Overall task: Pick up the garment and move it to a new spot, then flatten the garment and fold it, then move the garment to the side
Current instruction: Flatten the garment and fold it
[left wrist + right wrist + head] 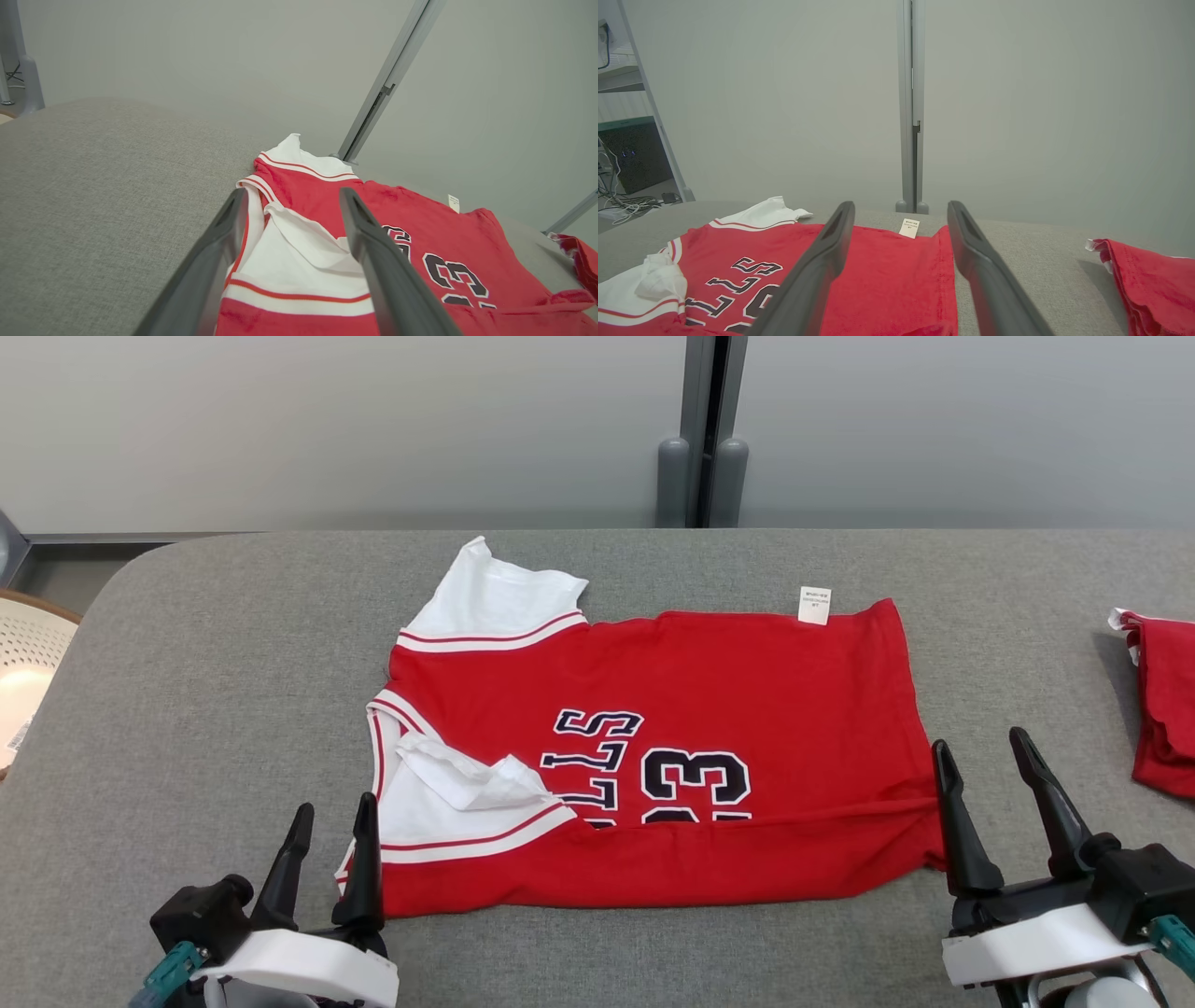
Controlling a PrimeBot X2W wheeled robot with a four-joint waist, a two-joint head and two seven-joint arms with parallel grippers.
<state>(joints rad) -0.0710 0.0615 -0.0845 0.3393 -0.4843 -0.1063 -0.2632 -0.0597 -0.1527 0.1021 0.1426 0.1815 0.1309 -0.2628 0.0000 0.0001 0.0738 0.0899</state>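
The folded-over white sleeve lies crumpled on top of the jersey (717,683), so I will next grip the near left red corner of the jersey with my left gripper to straighten the fold.
The garment (709,691) is a red jersey with white striped sleeves and dark lettering, spread on the grey table (187,728), its near edge folded up over the number. My left gripper (334,821) stands open at the jersey's near left corner, by the white sleeve (299,261). My right gripper (980,751) is open at the near right corner, its left finger over the hem. Nothing is held in either. The left wrist view has the garment (420,233) between and beyond the fingers. In the right wrist view the garment (887,275) lies under the fingers.
A second red cloth (1167,700) lies at the table's right edge, also in the right wrist view (1148,280). A white perforated basket (23,663) sits off the left edge. A grey wall with a vertical post (702,429) stands behind the table.
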